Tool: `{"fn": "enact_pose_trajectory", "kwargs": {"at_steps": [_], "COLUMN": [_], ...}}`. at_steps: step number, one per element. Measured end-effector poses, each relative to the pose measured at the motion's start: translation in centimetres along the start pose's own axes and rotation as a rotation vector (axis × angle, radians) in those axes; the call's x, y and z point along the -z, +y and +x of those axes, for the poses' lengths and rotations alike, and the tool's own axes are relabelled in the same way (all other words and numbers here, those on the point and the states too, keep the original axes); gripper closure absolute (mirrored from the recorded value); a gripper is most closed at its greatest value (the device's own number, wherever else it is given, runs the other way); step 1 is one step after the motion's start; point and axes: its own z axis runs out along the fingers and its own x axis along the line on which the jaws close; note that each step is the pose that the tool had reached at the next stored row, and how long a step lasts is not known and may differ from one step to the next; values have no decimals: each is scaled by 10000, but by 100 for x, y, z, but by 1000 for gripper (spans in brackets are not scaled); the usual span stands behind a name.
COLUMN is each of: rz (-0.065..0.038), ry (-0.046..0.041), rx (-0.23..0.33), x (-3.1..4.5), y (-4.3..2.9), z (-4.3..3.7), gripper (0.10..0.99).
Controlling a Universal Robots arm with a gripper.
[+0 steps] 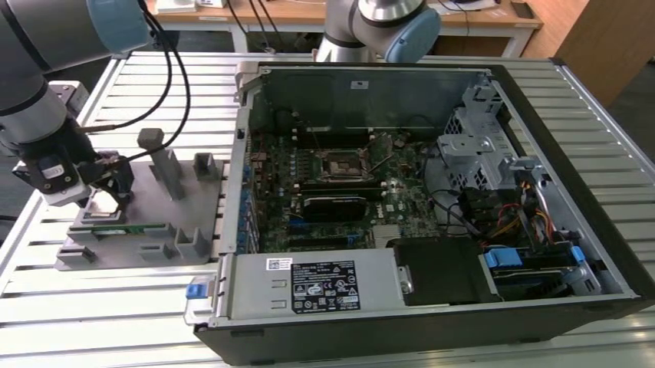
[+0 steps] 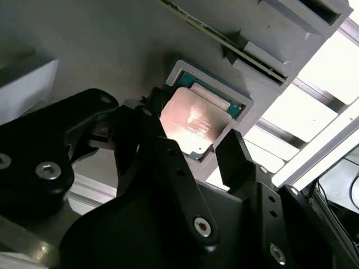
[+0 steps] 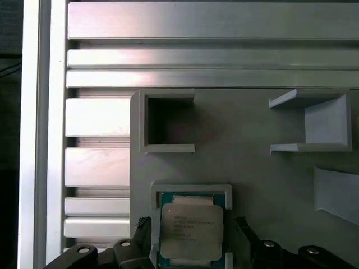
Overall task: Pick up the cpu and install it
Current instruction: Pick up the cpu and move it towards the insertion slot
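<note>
My gripper will next hold the side edges of the cpu [image 2: 193, 120] to pick it up. The pocket's raised sides have gaps only along those edges.
The cpu [image 2: 193, 120] [image 3: 190, 231] is a flat square chip with a silvery top plate. It lies in a shallow square pocket of the grey holder plate [image 1: 143, 249] [image 3: 252, 168]. My gripper [image 1: 107, 193] [image 2: 190, 128] [image 3: 192, 227] hangs just over it, open. One black finger [image 2: 147, 115] stands beside one edge of the chip and the other finger [image 2: 233, 151] beside the opposite edge, with small gaps showing. In the exterior view the chip shows just under the gripper.
An open computer case [image 1: 573, 192] lies at the exterior view's right, with the motherboard's black socket [image 1: 343, 162] near its middle. A green memory stick [image 1: 128, 228] rests on the holder plate among upright grey posts [image 1: 164, 165]. The slatted metal table [image 1: 103, 322] lies around them.
</note>
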Motion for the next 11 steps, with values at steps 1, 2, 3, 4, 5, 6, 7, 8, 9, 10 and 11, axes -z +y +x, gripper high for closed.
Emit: {"fn": "enact_pose_trajectory", "kwargs": {"at_steps": [1,2,3,4,5,6,7,8,9,10,11], "rz": [1,4,8,8,7,6,5,5,6,6,6], "ry": [1,2,3,2,0,-3,-6,-6,-3,-3,-3], "rx": [0,0,0,1,0,1,0,0,0,0,0], "x": [-3,-3,-2,-3,-3,-2,2,13,28,46,68], "y": [0,0,0,0,0,0,1,1,1,2,3], "z": [0,0,1,0,0,0,-1,0,0,0,0], "gripper": [443,443,506,557,557,557,557,557,557,557,557]}}
